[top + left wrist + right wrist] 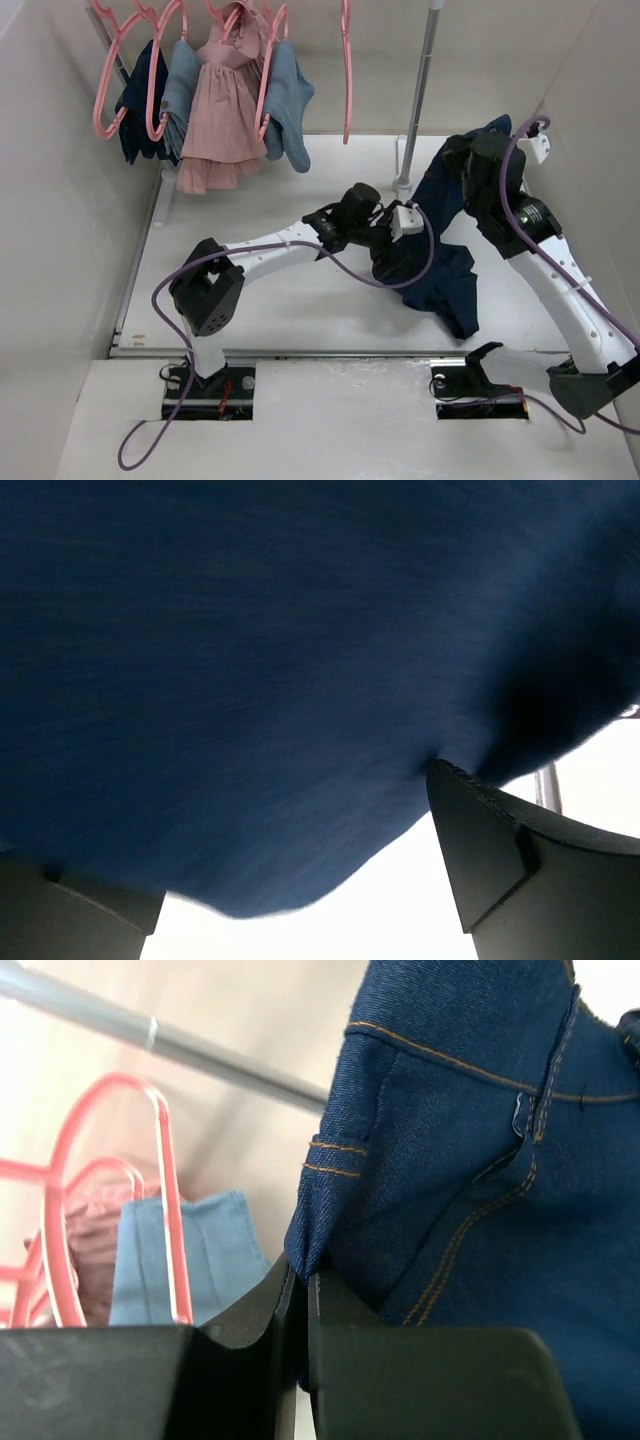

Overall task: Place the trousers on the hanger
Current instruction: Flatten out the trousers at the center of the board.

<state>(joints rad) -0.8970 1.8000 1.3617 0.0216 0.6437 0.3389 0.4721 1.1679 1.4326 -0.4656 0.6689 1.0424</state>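
The trousers need to be stretched out for hanging, so my left gripper will next grab the trousers' drooping cloth edge (391, 258) (277, 884), away from the held waistband.
The trousers (445, 250), dark navy denim, slope from a raised corner at the right down to a heap on the table. My right gripper (478, 150) holds that raised part. In the right wrist view its jaws (305, 1285) are shut on the edge of the waistband, and the trousers (480, 1160) show orange stitching. My left gripper (400, 235) is against the lower cloth. In its own view it (290, 880) is open, with the trousers (250, 680) filling the frame and drooping between the fingers (500, 860). The empty pink hanger (346, 70) hangs on the rail at the back.
Several pink hangers at the back left carry a pink dress (220, 120), light blue garments (290, 100) and a small navy garment (135, 100). A grey rack post (418, 90) stands just left of the trousers. White walls close in both sides.
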